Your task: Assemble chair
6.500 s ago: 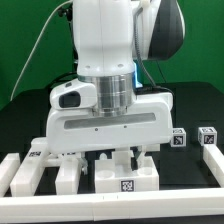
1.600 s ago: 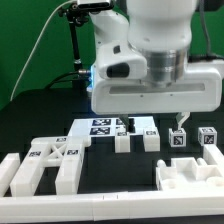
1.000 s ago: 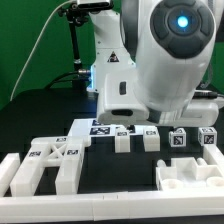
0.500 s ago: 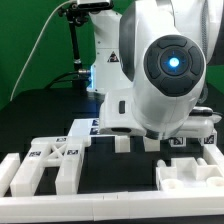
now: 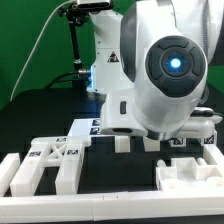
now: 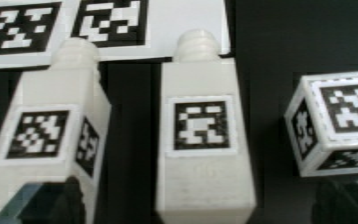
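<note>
The middle block's rounded peg has to stay free to join the chair, so I will next grab the block by its plain end (image 6: 206, 198).
The chair lies as loose white tagged parts. In the wrist view two long pegged blocks lie side by side, one (image 6: 51, 130) beside the other (image 6: 202, 125), with a tagged cube (image 6: 345, 120) next to them. My gripper (image 6: 202, 208) is open and straddles the end of the middle block, a dark finger (image 6: 48, 205) off to one side with a gap. In the exterior view the arm's body (image 5: 165, 75) hides the fingers. Below it show two small blocks (image 5: 122, 143) (image 5: 150, 143).
A large tagged slab piece (image 5: 50, 160) lies at the exterior view's left and a chunky block (image 5: 190, 178) at the front right. Two cubes (image 5: 181, 143) (image 5: 209, 139) sit at the right. The marker board (image 5: 84, 127) lies behind. A white border rail (image 5: 100, 208) runs along the front.
Over the last second the wrist has tipped forward and moved down over the two small blocks. In the last half second the gripper has moved only a little.
</note>
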